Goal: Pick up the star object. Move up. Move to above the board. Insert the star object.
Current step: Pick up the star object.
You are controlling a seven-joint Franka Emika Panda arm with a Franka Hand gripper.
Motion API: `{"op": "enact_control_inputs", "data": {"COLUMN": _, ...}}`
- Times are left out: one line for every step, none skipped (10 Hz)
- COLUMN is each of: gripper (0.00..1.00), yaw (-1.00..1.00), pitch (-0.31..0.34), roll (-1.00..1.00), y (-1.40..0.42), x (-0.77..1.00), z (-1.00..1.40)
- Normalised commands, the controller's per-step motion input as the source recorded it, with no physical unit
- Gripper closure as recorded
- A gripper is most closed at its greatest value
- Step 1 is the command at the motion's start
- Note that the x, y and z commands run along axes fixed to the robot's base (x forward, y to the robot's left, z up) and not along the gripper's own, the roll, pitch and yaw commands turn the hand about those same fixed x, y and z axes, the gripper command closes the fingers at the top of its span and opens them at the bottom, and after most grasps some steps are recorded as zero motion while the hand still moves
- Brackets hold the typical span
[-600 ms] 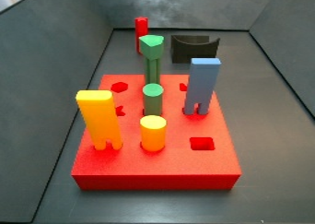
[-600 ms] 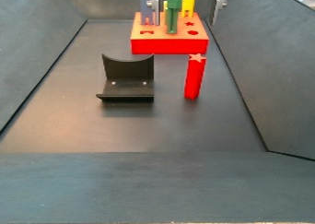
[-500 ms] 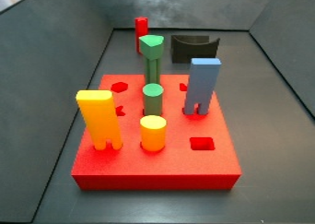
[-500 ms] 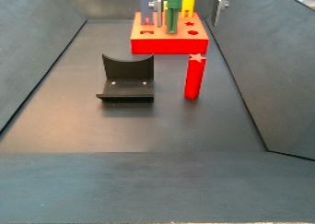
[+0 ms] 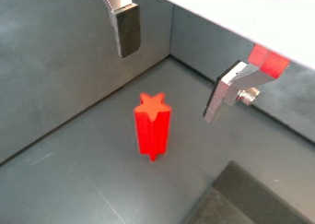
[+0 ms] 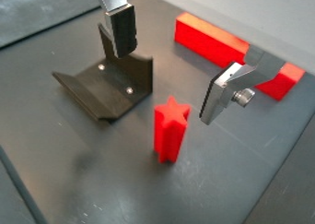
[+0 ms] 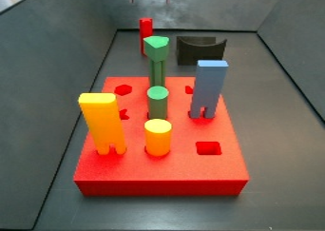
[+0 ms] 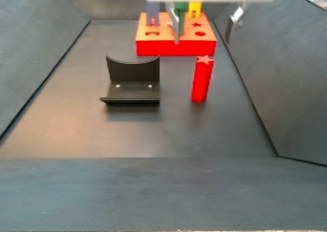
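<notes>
Next, the gripper grabs the red star object by its upper part (image 7: 146, 24), and the star's lower end stays free to enter the board (image 7: 159, 173).
The star object (image 5: 150, 126) is a slim red peg with a star-shaped top. It stands upright on the dark floor, also seen in the wrist view (image 6: 169, 131) and in both side views (image 8: 201, 78) (image 7: 146, 28). My gripper (image 5: 170, 86) is open and empty, above the peg, with one finger on each side and well apart from it. It also shows in the wrist view (image 6: 163, 86) and at the top of a side view (image 8: 201, 14). The board (image 7: 159, 173) is a thick red block beyond the peg (image 8: 177, 47) (image 6: 209, 41).
The black fixture (image 8: 132, 80) stands beside the star object (image 6: 109, 85) (image 7: 197, 49). The board carries a yellow notched block (image 7: 102, 121), a yellow cylinder (image 7: 158, 137), a green cylinder (image 7: 158, 102), a green triangular peg (image 7: 156, 54) and a blue peg (image 7: 210, 87). Grey walls enclose the floor.
My gripper has come down into the top of the side views, over the star object. The peg and the other pieces have not moved.
</notes>
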Motion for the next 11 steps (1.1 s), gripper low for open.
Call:
{"op": "enact_control_inputs", "data": {"gripper": 0.00, "yaw": 0.01, "pitch": 0.000, "roll": 0.00, "y": 0.00, "x": -0.01, "z": -0.88}}
{"op": "enact_control_inputs", "data": {"gripper": 0.00, "yaw": 0.01, "pitch": 0.000, "roll": -0.06, "y": 0.00, "x": 0.00, "z": -0.89}}
{"op": "enact_control_inputs", "data": {"gripper": 0.00, "yaw": 0.00, "pitch": 0.000, "roll": -0.09, "y": 0.00, "x": 0.00, "z": -0.91}}
{"op": "enact_control_inputs", "data": {"gripper": 0.00, "yaw": 0.00, "pitch": 0.000, "roll": -0.08, "y": 0.00, "x": 0.00, "z": -0.95}}
{"op": "enact_control_inputs", "data": {"gripper": 0.00, "yaw": 0.00, "pitch": 0.000, "roll": 0.00, "y": -0.03, "x": 0.00, "z": -1.00}}
{"op": "enact_control_inputs", "data": {"gripper": 0.00, "yaw": 0.00, "pitch": 0.000, "roll": -0.01, "y": 0.00, "x": 0.00, "z": -0.81}}
{"op": "enact_control_inputs", "data": {"gripper": 0.00, "yaw": 0.00, "pitch": -0.030, "roll": -0.04, "y": 0.06, "x": -0.01, "z": 0.00}}
{"op": "enact_control_inputs", "data": {"gripper": 0.00, "yaw": 0.00, "pitch": 0.000, "roll": 0.02, "y": 0.00, "x": 0.00, "z": 0.00}}
{"op": "enact_control_inputs", "data": {"gripper": 0.00, "yaw": 0.00, "pitch": 0.000, "roll": 0.02, "y": 0.00, "x": 0.00, "z": 0.00}}
{"op": "enact_control_inputs", "data": {"gripper": 0.00, "yaw": 0.00, "pitch": 0.000, "roll": 0.00, "y": 0.00, "x": 0.00, "z": 0.00}}
{"op": "enact_control_inputs", "data": {"gripper": 1.00, "yaw": 0.00, "pitch": 0.000, "roll": 0.00, "y": 0.00, "x": 0.00, "z": 0.00}}
